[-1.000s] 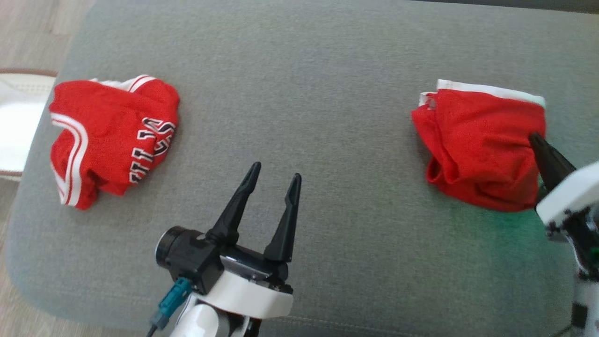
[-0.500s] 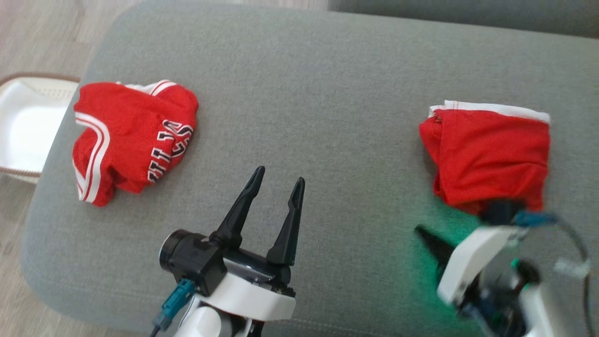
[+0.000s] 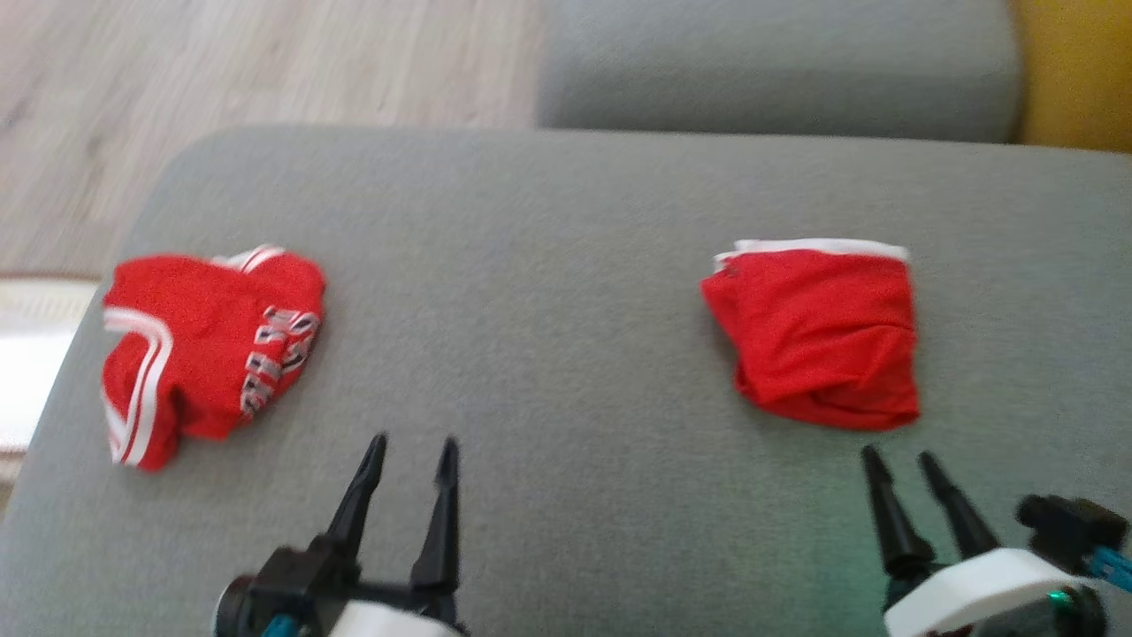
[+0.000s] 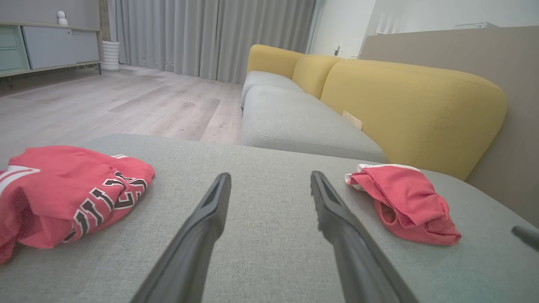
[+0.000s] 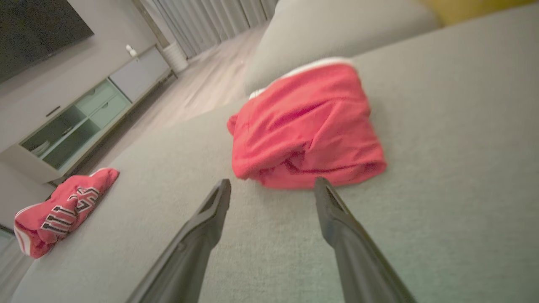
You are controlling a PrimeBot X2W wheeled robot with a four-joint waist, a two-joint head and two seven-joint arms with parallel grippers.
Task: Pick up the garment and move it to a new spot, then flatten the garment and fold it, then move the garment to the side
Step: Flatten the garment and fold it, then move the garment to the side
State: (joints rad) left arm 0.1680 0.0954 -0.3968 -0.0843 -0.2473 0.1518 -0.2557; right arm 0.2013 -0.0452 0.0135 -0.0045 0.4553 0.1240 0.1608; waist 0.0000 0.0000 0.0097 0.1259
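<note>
My right gripper picks up the red bundle (image 3: 814, 324) by its fold (image 3: 833, 409) next, to move the bundle to the side.
The garment (image 3: 818, 332), red with a white band along its far edge, lies folded into a compact bundle on the right of the grey cushion (image 3: 566, 221). It also appears in the left wrist view (image 4: 404, 202) and the right wrist view (image 5: 307, 126). My right gripper (image 3: 898, 454) (image 5: 273, 182) stands open just short of the garment's near edge, apart from it and holding nothing. Near the cushion's front middle my left gripper (image 3: 414, 440) (image 4: 270, 176) is open and empty.
A crumpled red jersey (image 3: 199, 349) (image 4: 71, 189) (image 5: 63, 210) with black-and-white lettering lies on the cushion's left. Past the far edge sits a grey sofa seat (image 3: 778, 71) with a yellow backrest (image 4: 400, 101). A white basket (image 3: 26, 354) stands on the wood floor at left.
My right gripper has opened, let go of the garment and drawn back to its near side. The garment now lies still. The head camera has tilted up, shifting the whole picture.
</note>
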